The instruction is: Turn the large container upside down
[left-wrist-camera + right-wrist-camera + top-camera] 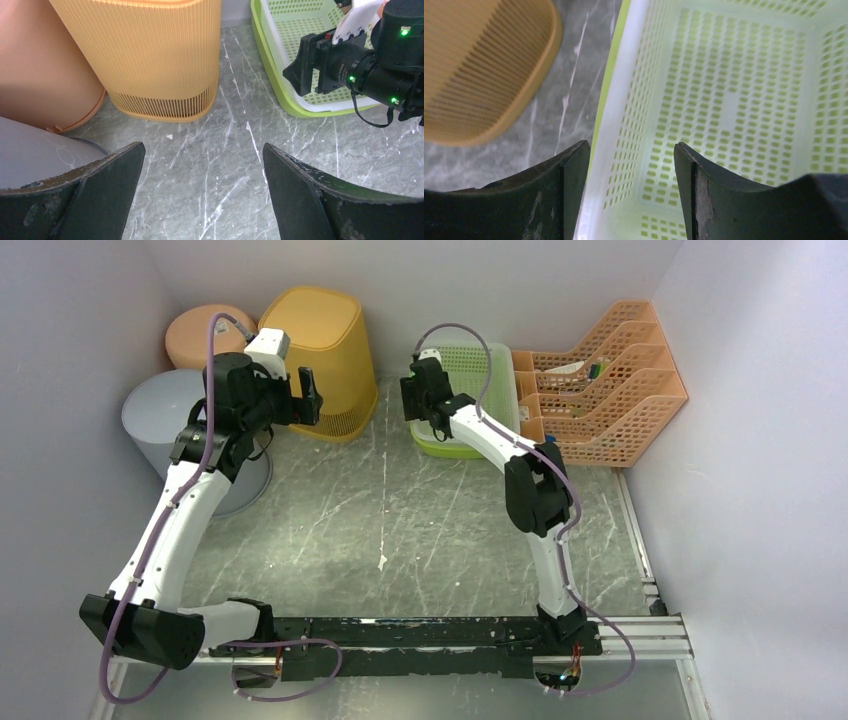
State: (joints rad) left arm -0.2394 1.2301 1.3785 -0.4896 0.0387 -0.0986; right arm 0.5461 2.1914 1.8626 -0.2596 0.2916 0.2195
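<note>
My right gripper moves down next, before closing on the basket. Its fingers are astride the basket's side but above its off-centre rim, so closing now would likely miss.
The large container is a light-green perforated basket (482,368) standing upright at the back, open side up and empty. My right gripper (631,147) is open astride its left wall (624,75): one finger is outside over the table, the other inside, and neither presses the wall. From the left wrist view the basket (278,64) and the right gripper (300,70) sit at the upper right. My left gripper (204,150) hangs wide open over bare table, nothing between its fingers, beside the yellow bin (315,340).
A yellow ribbed bin (150,55) stands left of the basket with a narrow strip of table between. A peach round bin (195,335) and a grey round bin (165,415) fill the back-left corner. An orange file rack (610,380) abuts the basket's right side.
</note>
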